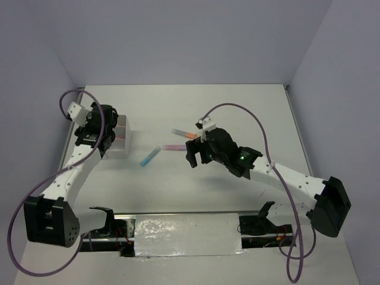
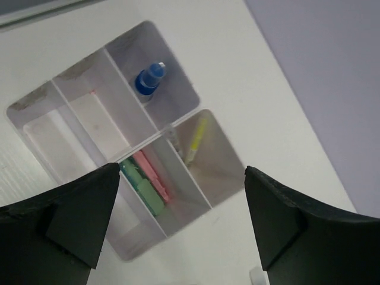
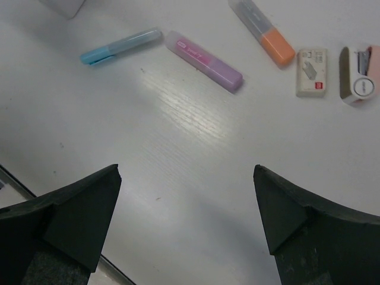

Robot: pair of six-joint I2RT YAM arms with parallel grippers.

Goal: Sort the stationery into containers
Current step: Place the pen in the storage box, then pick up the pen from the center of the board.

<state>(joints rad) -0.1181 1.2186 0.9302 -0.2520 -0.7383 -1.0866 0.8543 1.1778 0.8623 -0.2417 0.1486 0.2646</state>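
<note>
The right gripper should next grab the pink marker by its solid purple end, so the marker's clear end stays free to hand over to the left gripper.
The white organizer (image 1: 122, 141) stands at the left, and my left gripper (image 1: 102, 135) hovers above it, open and empty. In the left wrist view the organizer (image 2: 98, 122) holds a blue-capped bottle (image 2: 150, 79), a yellow pen (image 2: 196, 139), a green marker (image 2: 144, 189) and a pink marker (image 2: 149, 171), the last two sharing a compartment. My left gripper (image 2: 181, 169) has its jaws wide apart. On the table lie a blue marker (image 3: 122, 46), a pink marker (image 3: 203, 60), an orange-tipped marker (image 3: 262, 29) and an eraser (image 3: 312, 72). My right gripper (image 3: 187, 169) hangs open above the table, short of them.
A small white and pink stapler-like item (image 3: 358, 74) lies right of the eraser. From above, the blue marker (image 1: 149, 157) lies between the organizer and my right gripper (image 1: 199, 155). Grey walls close in the table on three sides.
</note>
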